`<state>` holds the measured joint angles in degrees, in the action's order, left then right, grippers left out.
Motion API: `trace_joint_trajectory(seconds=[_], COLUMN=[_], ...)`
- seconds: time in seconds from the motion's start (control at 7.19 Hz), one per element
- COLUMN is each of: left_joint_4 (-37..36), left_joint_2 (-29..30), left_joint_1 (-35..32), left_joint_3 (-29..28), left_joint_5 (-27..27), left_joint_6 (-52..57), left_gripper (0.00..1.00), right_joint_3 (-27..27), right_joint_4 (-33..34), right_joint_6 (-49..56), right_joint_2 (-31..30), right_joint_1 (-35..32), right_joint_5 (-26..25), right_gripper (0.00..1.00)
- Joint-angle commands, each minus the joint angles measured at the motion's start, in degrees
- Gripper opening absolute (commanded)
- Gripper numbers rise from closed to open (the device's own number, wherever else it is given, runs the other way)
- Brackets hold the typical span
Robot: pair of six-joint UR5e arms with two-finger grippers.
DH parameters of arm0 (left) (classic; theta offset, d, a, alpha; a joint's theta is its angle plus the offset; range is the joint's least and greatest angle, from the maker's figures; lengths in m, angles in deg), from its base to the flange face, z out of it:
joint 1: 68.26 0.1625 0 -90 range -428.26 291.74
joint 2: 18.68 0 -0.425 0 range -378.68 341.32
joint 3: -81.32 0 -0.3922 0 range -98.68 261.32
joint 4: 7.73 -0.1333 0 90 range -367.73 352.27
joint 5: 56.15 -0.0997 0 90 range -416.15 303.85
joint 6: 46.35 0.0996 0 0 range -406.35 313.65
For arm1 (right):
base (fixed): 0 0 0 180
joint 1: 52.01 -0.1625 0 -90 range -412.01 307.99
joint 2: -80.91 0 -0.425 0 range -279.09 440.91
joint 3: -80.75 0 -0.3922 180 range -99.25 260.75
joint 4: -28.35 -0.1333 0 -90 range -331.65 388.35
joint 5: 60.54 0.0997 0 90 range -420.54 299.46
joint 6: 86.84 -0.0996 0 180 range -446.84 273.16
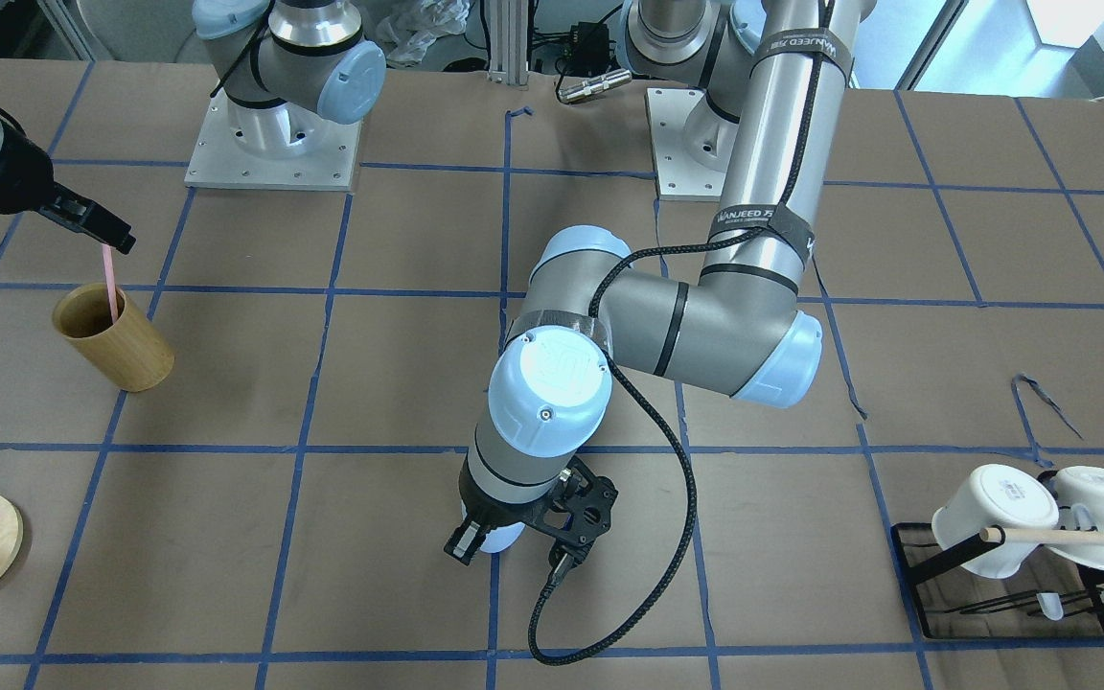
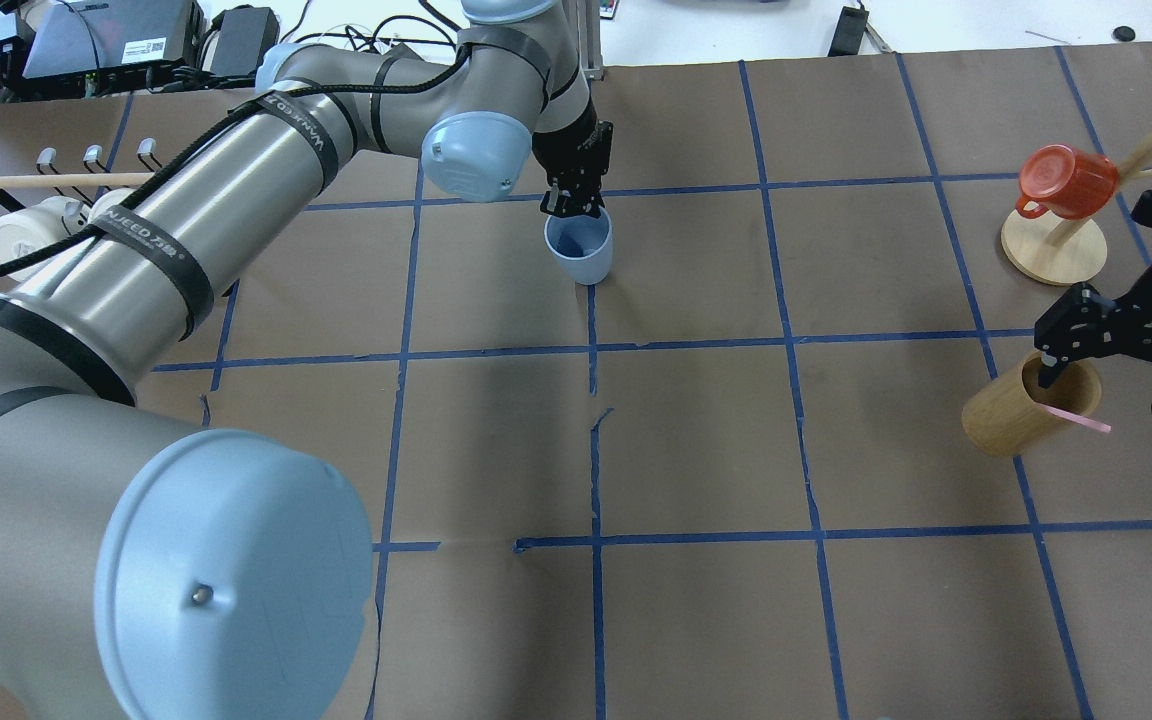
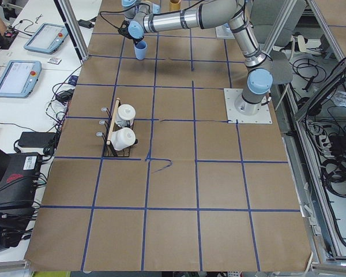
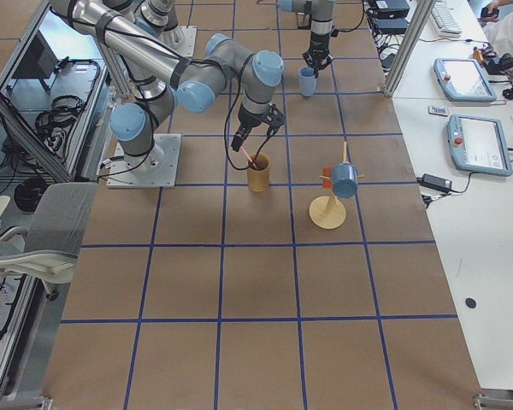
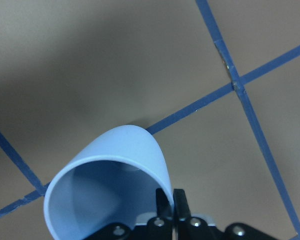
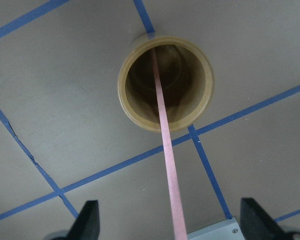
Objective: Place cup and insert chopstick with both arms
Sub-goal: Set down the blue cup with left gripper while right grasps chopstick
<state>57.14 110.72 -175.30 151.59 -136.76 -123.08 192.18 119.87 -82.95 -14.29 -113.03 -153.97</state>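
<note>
The robot's right gripper will grab the chopstick by its upper end (image 1: 107,255), so the pale-pink chopstick's lower end (image 1: 115,312) stays free to go into the light-blue cup.
The light-blue cup (image 2: 581,250) is far out on the middle of the table, upright. My left gripper (image 2: 573,208) is shut on its rim; the left wrist view shows the fingers (image 5: 163,200) pinching the cup (image 5: 110,175) wall. A pale-pink chopstick (image 6: 165,135) leans in the tan wooden holder (image 6: 165,82), its lower end inside. My right gripper (image 6: 171,220) hangs over it, open, jaws wide apart on either side of the stick. In the overhead view the chopstick (image 2: 1076,417) sticks out of the holder (image 2: 1021,410) under the right gripper (image 2: 1114,370).
A black rack (image 1: 926,565) with two white mugs (image 1: 993,522) and a wooden dowel stands at the robot's far left. A red mug (image 2: 1066,180) hangs on a wooden tree stand (image 2: 1051,255) beyond the holder. Blue tape grids the brown paper.
</note>
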Motion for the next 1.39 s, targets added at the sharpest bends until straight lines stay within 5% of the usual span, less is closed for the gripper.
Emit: trace_joint_trajectory(seconds=[0.0, 0.14, 0.7, 0.97, 1.25], left_joint_4=[-0.35, -0.35, 5.93, 17.53, 17.84], left_joint_2=[-0.72, -1.25, -9.05, -15.2, -23.71], left_joint_1=[-0.1, -0.01, 5.34, 7.54, 10.87], left_joint_3=[0.56, 0.48, 1.0, 3.71, 11.95], left_joint_5=[-0.52, -0.43, -0.25, -0.95, -3.74], left_joint_6=[4.73, 4.84, 17.27, 28.95, 42.64], left_gripper=[1.0, 1.0, 1.0, 1.0, 0.99], right_joint_3=[1.06, 1.42, 0.99, -0.15, -2.69], right_joint_4=[-0.47, -0.38, -0.29, -0.29, -4.47], right_joint_6=[1.03, 2.17, 2.09, 2.26, 2.18], right_joint_2=[0.28, 0.28, 0.19, 0.19, 0.19], right_joint_1=[0.29, 0.46, 0.46, 0.46, 0.46], right_joint_5=[-0.18, -0.18, 0.0, 0.0, 0.52], right_gripper=[0.65, 0.47, 0.15, 0.09, 0.08])
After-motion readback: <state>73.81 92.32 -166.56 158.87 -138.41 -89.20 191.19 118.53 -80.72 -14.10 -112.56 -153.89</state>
